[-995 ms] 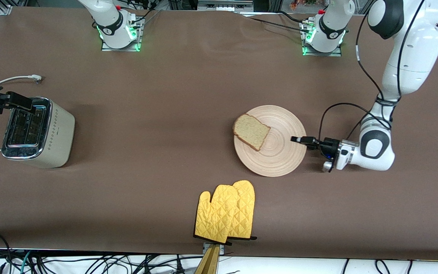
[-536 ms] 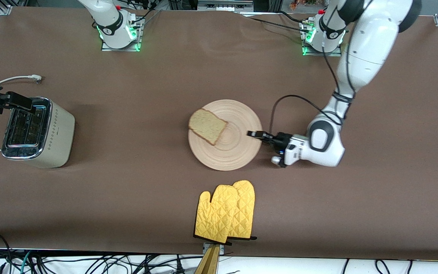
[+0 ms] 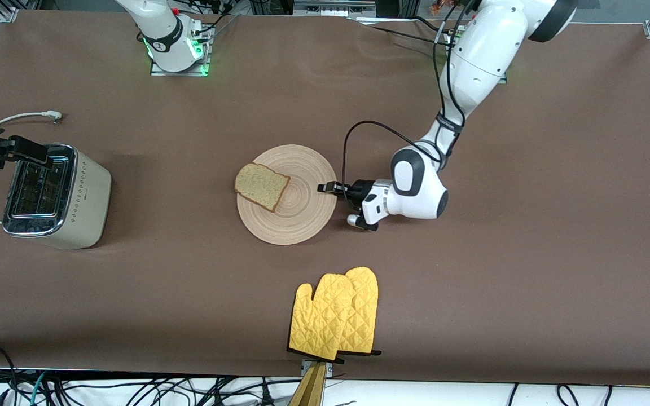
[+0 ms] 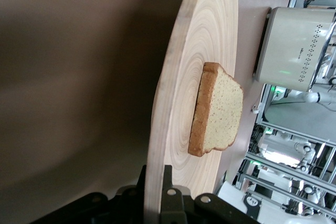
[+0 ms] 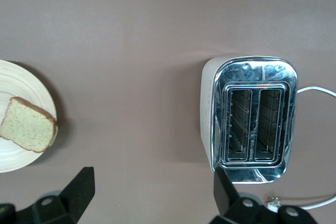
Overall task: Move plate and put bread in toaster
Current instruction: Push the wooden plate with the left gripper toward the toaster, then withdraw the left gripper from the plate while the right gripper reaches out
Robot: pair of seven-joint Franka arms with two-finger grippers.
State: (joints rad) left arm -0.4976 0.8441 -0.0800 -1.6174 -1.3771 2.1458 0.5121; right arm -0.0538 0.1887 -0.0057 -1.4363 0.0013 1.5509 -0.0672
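Note:
My left gripper should open now, because the light-wood plate lies level over the table in the front view and would rest there.
The light-wood plate (image 3: 297, 220) lies mid-table with the bread (image 3: 262, 186) on its edge toward the toaster. My left gripper (image 3: 325, 188) is shut on the plate's rim at the side toward the left arm's end. The left wrist view shows the rim between the jaws (image 4: 157, 182), with the plate (image 4: 178, 77), the bread (image 4: 220, 108) and the toaster (image 4: 294, 45) ahead. The cream toaster (image 3: 57, 197) stands at the right arm's end, slots empty. My right gripper (image 3: 26, 151) hangs open and empty above it. The right wrist view shows the toaster (image 5: 254, 114), the plate (image 5: 16, 82) and the bread (image 5: 29, 132).
A pair of yellow oven mitts (image 3: 336, 316) lies near the table's front edge, nearer the camera than the plate. The toaster's white cord (image 3: 20, 118) trails on the table beside it. Bare brown table lies between plate and toaster.
My left gripper has carried the plate, bread still on it, steadily toward the toaster's end of the table. The right arm and toaster have not moved.

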